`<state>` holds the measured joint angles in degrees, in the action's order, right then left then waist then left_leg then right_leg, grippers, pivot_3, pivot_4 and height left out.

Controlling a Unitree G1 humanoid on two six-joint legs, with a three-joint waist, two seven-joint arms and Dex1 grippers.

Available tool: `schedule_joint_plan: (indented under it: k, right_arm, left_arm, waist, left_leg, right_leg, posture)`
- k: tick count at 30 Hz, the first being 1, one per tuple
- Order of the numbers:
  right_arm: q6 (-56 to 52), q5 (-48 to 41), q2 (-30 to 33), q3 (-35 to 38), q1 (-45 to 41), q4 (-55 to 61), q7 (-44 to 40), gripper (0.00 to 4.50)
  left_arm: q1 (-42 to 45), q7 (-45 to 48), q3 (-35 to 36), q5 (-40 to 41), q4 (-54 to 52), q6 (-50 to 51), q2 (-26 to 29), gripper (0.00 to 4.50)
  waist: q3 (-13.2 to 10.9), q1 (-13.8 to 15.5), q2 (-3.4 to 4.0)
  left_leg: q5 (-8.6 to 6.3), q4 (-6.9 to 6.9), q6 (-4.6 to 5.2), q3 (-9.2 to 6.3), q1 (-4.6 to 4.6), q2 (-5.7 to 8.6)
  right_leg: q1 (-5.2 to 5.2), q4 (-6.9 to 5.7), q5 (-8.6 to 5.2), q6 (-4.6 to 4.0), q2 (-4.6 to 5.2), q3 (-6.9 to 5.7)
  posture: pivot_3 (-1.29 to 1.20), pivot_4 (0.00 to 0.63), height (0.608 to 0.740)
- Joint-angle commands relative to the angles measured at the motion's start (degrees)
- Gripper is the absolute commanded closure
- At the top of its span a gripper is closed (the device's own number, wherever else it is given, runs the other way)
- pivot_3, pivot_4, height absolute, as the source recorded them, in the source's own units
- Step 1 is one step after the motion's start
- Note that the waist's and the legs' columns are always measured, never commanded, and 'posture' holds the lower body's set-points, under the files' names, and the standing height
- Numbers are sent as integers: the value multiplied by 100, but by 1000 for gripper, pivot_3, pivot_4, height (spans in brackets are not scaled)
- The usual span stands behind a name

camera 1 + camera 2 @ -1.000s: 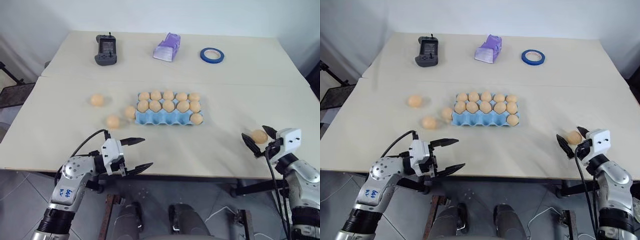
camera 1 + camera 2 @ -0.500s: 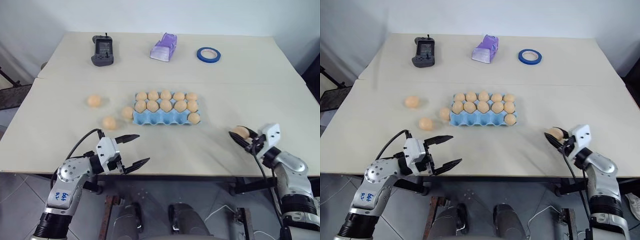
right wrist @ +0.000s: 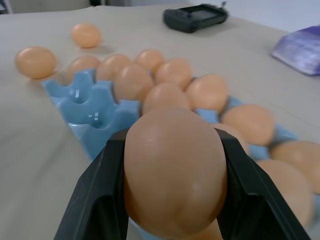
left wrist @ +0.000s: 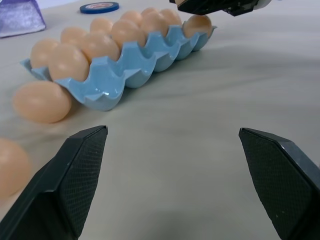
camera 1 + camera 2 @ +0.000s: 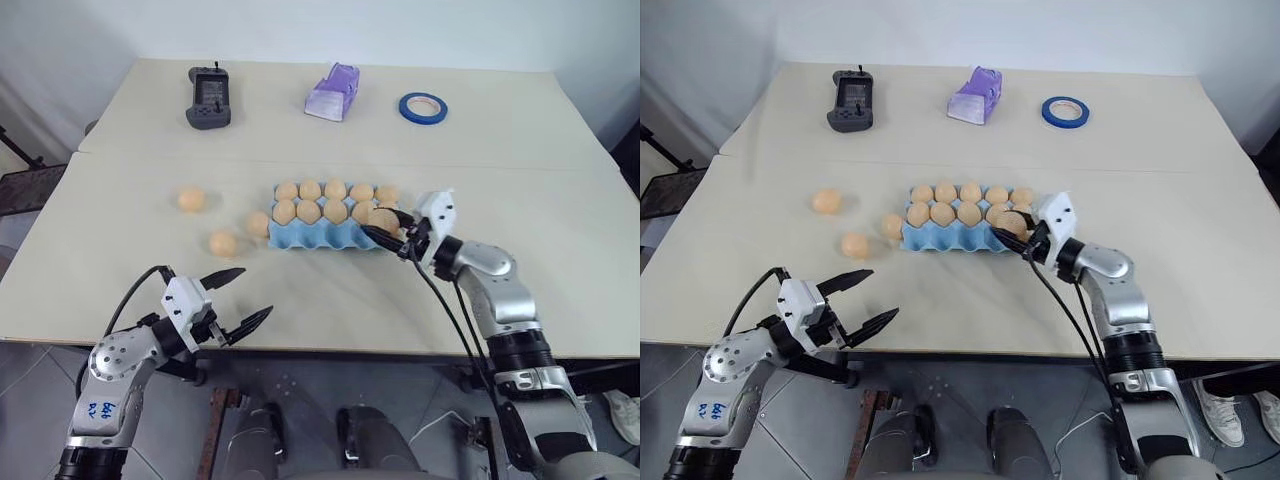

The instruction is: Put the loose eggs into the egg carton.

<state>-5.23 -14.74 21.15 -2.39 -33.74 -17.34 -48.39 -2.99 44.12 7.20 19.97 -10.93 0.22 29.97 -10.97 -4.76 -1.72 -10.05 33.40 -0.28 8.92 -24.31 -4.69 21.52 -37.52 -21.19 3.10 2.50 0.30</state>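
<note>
Next, my left gripper grabs a loose egg by its rounded middle, to fill an empty cup in the egg carton.
The light blue egg carton [image 5: 318,237] sits mid-table, its two far rows filled with eggs and most near-row cups bare. My right gripper [image 5: 381,226] hovers over the carton's right near corner, shut on an egg [image 3: 175,170] squeezed between both fingers [image 3: 97,200]. Three loose eggs lie left of the carton: one far left [image 5: 191,199], one nearer me [image 5: 222,243], one touching the carton's left end [image 5: 259,224]. My left gripper [image 5: 256,291] stands open and empty near the table's front edge, pointing at the carton [image 4: 130,70] and a loose egg [image 4: 42,101].
At the back of the table are a black handheld controller [image 5: 210,98], a lilac plastic box [image 5: 333,93] and a blue tape roll [image 5: 423,107]. A seam runs across the table behind the carton.
My right gripper closed on the egg near the table's right front edge, lifted it and carried it left to the carton's right end. My left gripper drifted left, still open.
</note>
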Motion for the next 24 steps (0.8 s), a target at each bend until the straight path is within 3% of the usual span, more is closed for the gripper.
schedule_joint_plan:
  k: [1, 7, 10, 16, 24]
  right_arm:
    - [-68, -20, -120, -27, -252, 25, 1, 2098]
    - [-143, -35, -53, 43, -253, 138, -54, 136]
    - [-44, -217, 136, 209, -83, 369, -299, 61]
    - [626, -896, 742, 594, 880, 954, -1659, 61]
    - [1584, -983, 1313, 734, 1713, 530, -2841, 61]
  left_arm:
    - [-134, -128, 130, 34, -354, -61, -29, 0]
    - [-241, -227, 159, 33, -452, -55, -48, 0]
    - [-273, -269, 197, 39, -447, -57, -36, 0]
    - [-511, -410, 584, 150, -389, 0, 4, 0]
    - [-1106, -1001, 1517, 477, -331, 256, -273, 0]
  waist:
    - [0, -8, 0]
    - [0, -17, 0]
    - [0, -11, 0]
    - [0, 15, -1]
    - [-1, -39, -4]
  left_leg:
    - [0, 0, 0, 1, 0, 0]
    - [0, 0, 0, 3, 1, -1]
    - [0, 0, 0, 3, 1, -1]
    - [-1, -11, 2, 3, 1, 0]
    - [-1, 5, 3, 2, 13, -5]
  right_leg:
    - [1, 0, 0, 0, 0, 0]
    - [1, -2, 0, 0, -1, 2]
    - [1, -1, 0, 0, -1, 2]
    - [-4, 12, 0, 1, -1, 0]
    - [-9, 5, 0, 0, -8, 5]
  posture:
    - [0, 150, 740]
    - [0, 150, 740]
    - [0, 150, 740]
    - [0, 150, 740]
    - [0, 150, 740]
